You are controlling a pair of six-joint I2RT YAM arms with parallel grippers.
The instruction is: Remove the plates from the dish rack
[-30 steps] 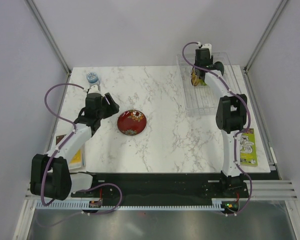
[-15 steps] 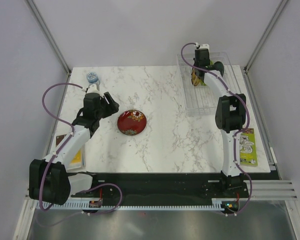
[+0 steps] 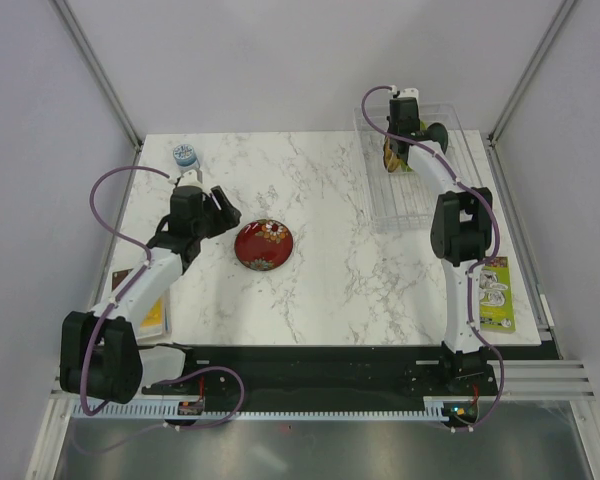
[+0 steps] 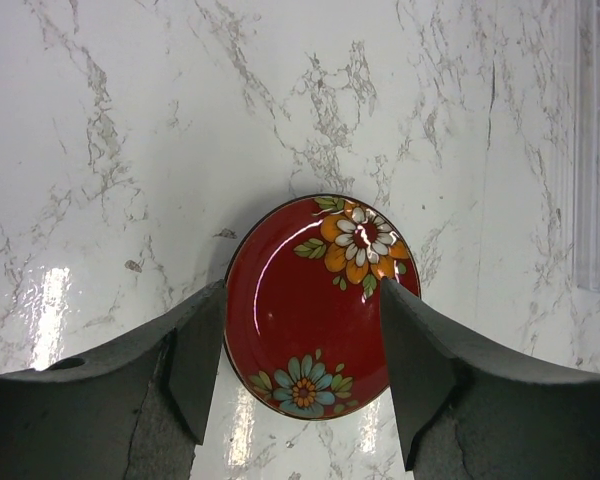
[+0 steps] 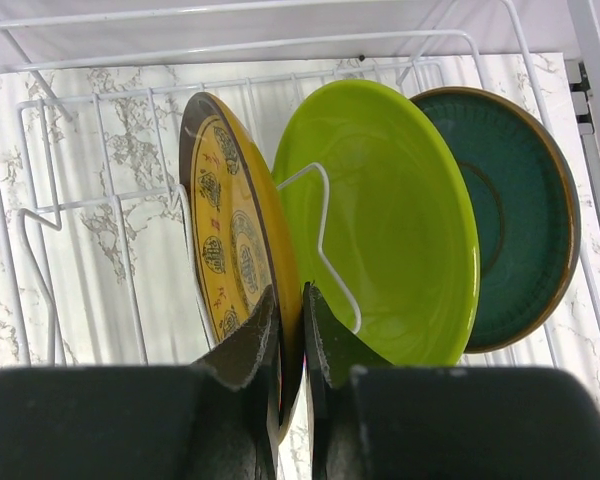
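Observation:
The left gripper grabs the amber-brown plate by its unheld rim (image 3: 389, 162) next, so the plate's bottom stays free to settle onto the red plate (image 3: 263, 244).
The red floral plate (image 3: 263, 244) lies flat on the marble table, also in the left wrist view (image 4: 320, 300). My left gripper (image 3: 216, 203) (image 4: 302, 295) is open and empty, hovering just left of it, its fingers framing the plate. The white wire dish rack (image 3: 432, 205) (image 5: 40, 215) stands at the back right. In it stand the amber-brown plate (image 5: 230, 230), the lime green plate (image 5: 390, 240) and the dark teal plate (image 5: 520, 210). My right gripper (image 3: 396, 152) (image 5: 289, 300) is shut on the amber-brown plate's near rim.
A small blue-grey round container (image 3: 185, 155) sits at the back left corner. A green-and-white card (image 3: 495, 293) lies at the right edge. A yellow flat item (image 3: 155, 315) lies at the left edge. The rack's edge shows in the left wrist view (image 4: 595, 150).
The left gripper has shifted only slightly beside the red plate. The right gripper has edged a little to the left in the rack, at the amber-brown plate.

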